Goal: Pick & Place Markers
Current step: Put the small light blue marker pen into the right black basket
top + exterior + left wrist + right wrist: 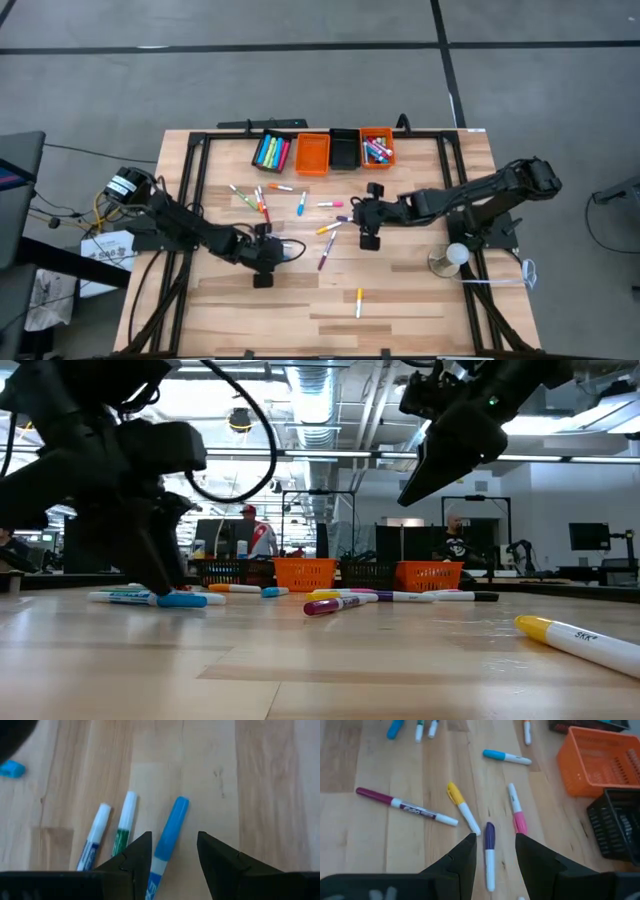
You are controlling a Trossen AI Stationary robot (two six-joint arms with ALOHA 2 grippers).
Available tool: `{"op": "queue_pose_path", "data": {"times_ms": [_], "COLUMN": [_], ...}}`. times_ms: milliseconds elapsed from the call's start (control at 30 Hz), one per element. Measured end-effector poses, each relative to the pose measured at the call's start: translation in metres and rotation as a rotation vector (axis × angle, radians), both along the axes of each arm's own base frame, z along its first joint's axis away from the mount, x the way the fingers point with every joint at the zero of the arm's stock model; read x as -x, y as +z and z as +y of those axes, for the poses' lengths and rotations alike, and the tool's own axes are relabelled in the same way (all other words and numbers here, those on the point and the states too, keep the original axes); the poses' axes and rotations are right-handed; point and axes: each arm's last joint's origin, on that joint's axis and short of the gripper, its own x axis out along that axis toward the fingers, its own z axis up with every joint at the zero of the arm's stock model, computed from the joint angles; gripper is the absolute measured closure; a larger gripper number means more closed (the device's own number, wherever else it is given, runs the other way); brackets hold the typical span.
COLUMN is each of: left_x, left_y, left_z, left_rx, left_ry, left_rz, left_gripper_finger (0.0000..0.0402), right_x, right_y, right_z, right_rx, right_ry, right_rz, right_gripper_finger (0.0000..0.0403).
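My left gripper will next grab the blue-capped marker (170, 832) to pass it to my right gripper, holding it around the lower end of its cap.
Several markers (300, 205) lie loose on the middle of the wooden table. My left gripper (172, 842) is low over the table, open, its fingers on either side of a blue-capped marker (170, 832); whether they touch it, I cannot tell. A green marker (123, 822) and a blue-and-white one (95, 835) lie beside it. My right gripper (494, 840) hangs open, well above the table (425, 480), over a purple-capped marker (490, 852). A yellow-capped marker (462, 807) and a pink one (516, 812) flank that marker.
Four small bins line the far edge: a black one holding markers (272, 152), an orange one (312, 153), a black one (345, 150) and an orange one holding markers (377, 147). A lone yellow marker (359, 300) lies near the front edge. A white round thing (455, 255) stands at the right.
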Motion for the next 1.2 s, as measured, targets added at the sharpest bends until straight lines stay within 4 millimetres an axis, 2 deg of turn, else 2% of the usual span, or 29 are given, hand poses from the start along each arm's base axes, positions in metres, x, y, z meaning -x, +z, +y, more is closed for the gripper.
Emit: {"op": "queue_pose_path", "data": {"times_ms": [367, 800, 933, 1033, 1200], "left_x": [0.008, 0.004, 0.001, -0.001, -0.005], "left_y": [-0.01, -0.009, -0.001, 0.01, 0.036], "left_z": [0.005, 0.008, 0.006, 0.005, 0.007], "left_rx": [0.037, 0.104, 0.11, 0.121, 0.096], "left_ry": [0.026, -0.007, -0.054, -0.064, -0.013], "left_rz": [0.038, 0.027, -0.036, -0.109, -0.308], "left_gripper_finger": [0.0256, 0.036, 0.0369, 0.0355, 0.0348], "right_x": [0.0, -0.002, -0.003, -0.006, -0.014], "right_y": [0.0, 0.002, 0.003, 0.006, 0.015], "right_z": [0.003, 0.003, 0.004, 0.004, 0.007], "right_rx": [-0.018, -0.017, -0.019, -0.012, -0.032], "right_ry": [-0.005, 0.0, 0.0, 0.016, 0.035], "right_rz": [-0.004, -0.031, -0.049, -0.091, -0.21], "right_gripper_finger": [0.0276, 0.0276, 0.0276, 0.0276, 0.0276]}}
